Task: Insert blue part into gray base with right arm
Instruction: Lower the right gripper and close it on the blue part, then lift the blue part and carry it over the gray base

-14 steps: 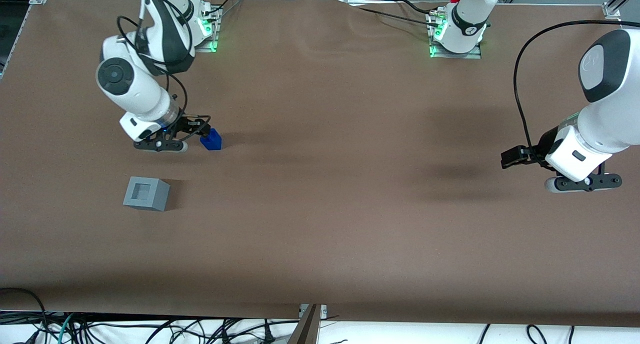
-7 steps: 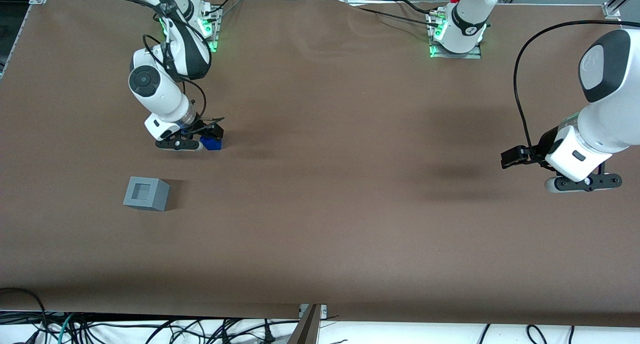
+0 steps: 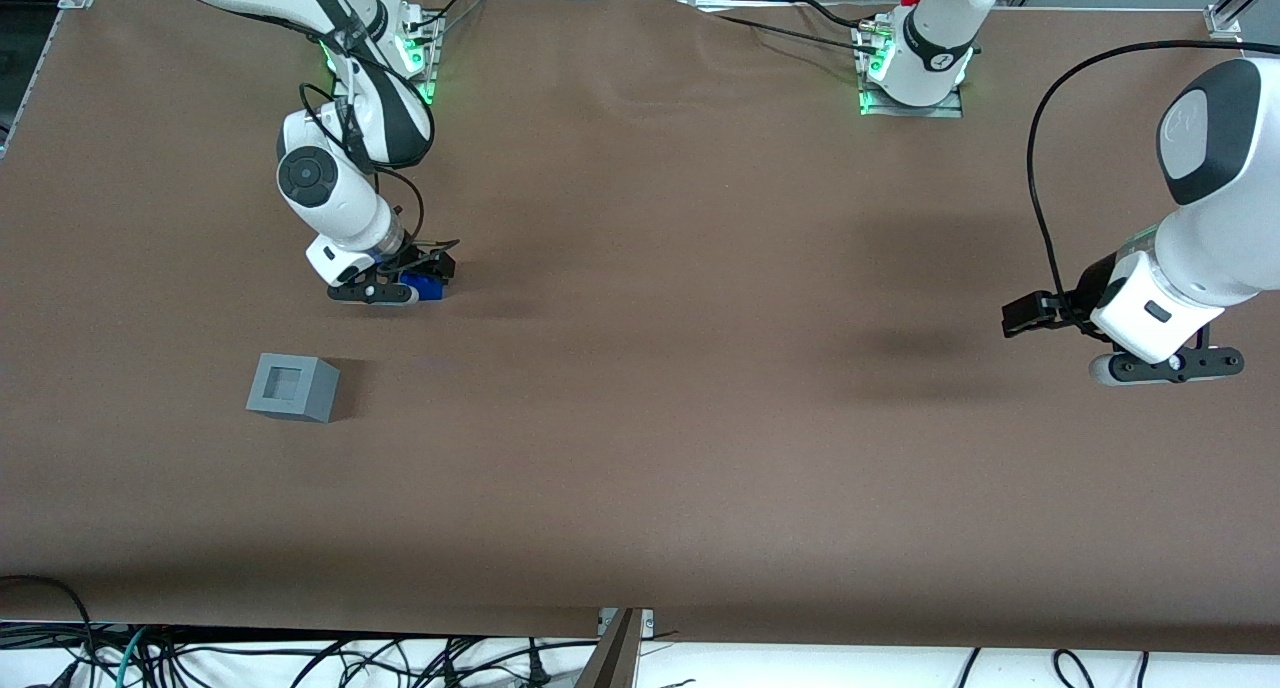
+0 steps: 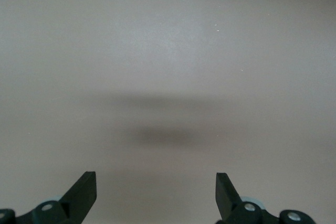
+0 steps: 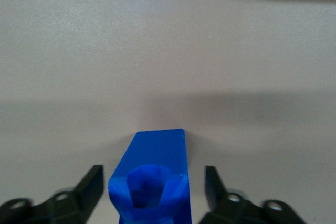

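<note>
The blue part needs to fit into the gray base's square socket. My right gripper should grab the blue part by its nub end (image 5: 149, 190) next.
The blue part (image 3: 427, 287) stands on the brown table, its nub end up, and fills the space between my fingers in the right wrist view (image 5: 152, 182). My right gripper (image 3: 428, 273) is low over it and open, one finger (image 5: 93, 183) on each side with a small gap to the part. The gray base (image 3: 292, 388), a light-grey cube with a square socket in its top, sits on the table nearer the front camera than the gripper, apart from it. Only a small corner of the base shows in the right wrist view, at the top right.
The brown table (image 3: 660, 368) stretches toward the parked arm's end. Arm mounts with green lights (image 3: 420, 58) stand at the table's edge farthest from the front camera. Cables hang off the edge nearest the front camera.
My right arm has moved toward the parked arm's end and lowered, so the open fingers now straddle the blue part. The part and the base have not moved.
</note>
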